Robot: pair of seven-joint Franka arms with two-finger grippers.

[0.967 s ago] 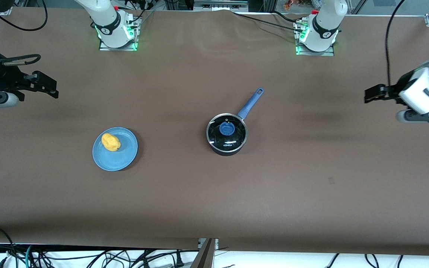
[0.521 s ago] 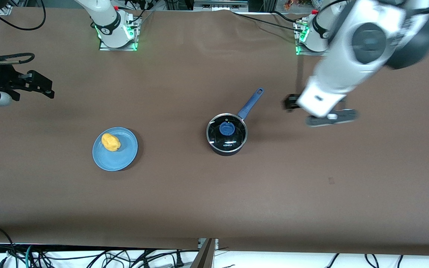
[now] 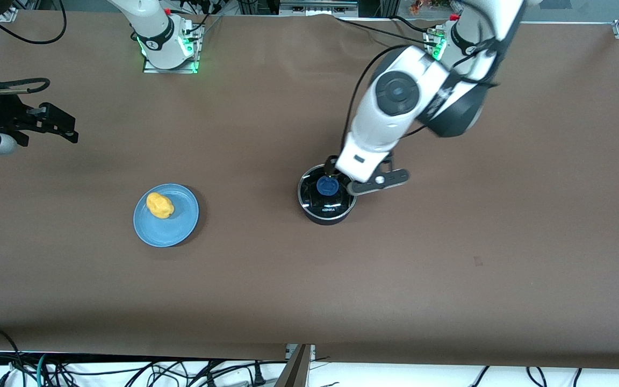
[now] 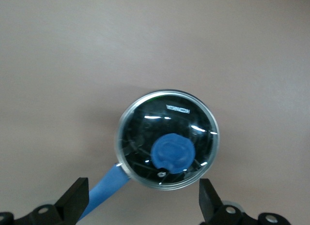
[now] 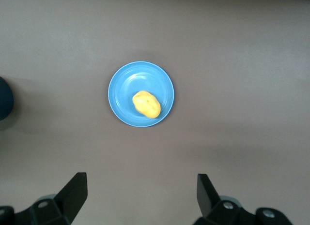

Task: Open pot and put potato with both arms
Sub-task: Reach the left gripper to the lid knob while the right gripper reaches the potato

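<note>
I should next grab the glass lid by its blue knob with my left gripper, to open the pot for the yellow potato.
The black pot stands mid-table with its glass lid on and the blue knob showing. My left gripper is open and empty, hanging over the pot's rim where the handle joins; the arm hides the handle here. In the left wrist view the lid, knob and blue handle lie under my open left gripper. The yellow potato lies on a blue plate. My right gripper waits open and empty at the right arm's end of the table.
The right wrist view shows the potato on the plate and my open right gripper over bare brown table. Cables hang past the table edge nearest the front camera.
My left arm has swung in from the left arm's end of the table to over the pot. The right gripper has barely moved.
</note>
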